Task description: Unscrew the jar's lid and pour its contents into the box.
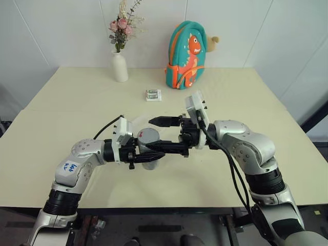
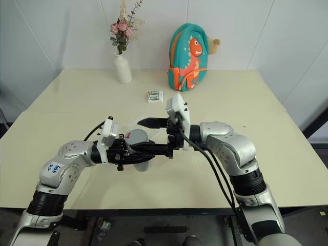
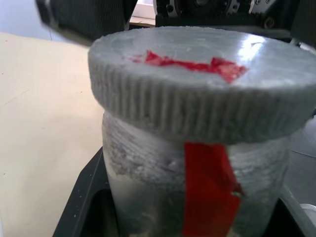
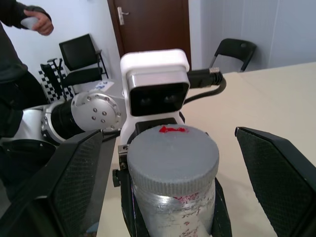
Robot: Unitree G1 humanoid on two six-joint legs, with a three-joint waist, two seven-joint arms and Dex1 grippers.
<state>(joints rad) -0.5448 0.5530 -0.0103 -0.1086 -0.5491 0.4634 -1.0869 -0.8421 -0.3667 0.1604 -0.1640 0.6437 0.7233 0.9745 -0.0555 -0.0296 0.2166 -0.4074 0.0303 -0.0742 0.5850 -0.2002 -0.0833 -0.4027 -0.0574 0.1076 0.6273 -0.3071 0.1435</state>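
My fingers are on both sides of the ribbed grey lid (image 3: 197, 103) above the silver jar. My right gripper is ready to close on the lid now.
My left gripper (image 1: 145, 154) is shut on the small silver jar (image 1: 149, 154) and holds it upright above the table's front half. Red tape runs down the jar's side (image 3: 207, 187). The ribbed grey lid (image 3: 197, 103) sits on the jar with a red mark on its top. My right gripper (image 1: 156, 135) comes in level from the right and is open. Its two black fingers (image 4: 74, 182) stand on either side of the lid, apart from it. I cannot make out the contents through the silvery wall. The box (image 1: 139, 121) shows faintly behind the jar.
A white vase of flowers (image 1: 120, 66) and a teal dinosaur backpack (image 1: 187, 54) stand at the table's far edge. A small white-and-green packet (image 1: 153, 95) lies mid-table. In the right wrist view a person's hand (image 4: 37, 22) and chairs show beyond the table.
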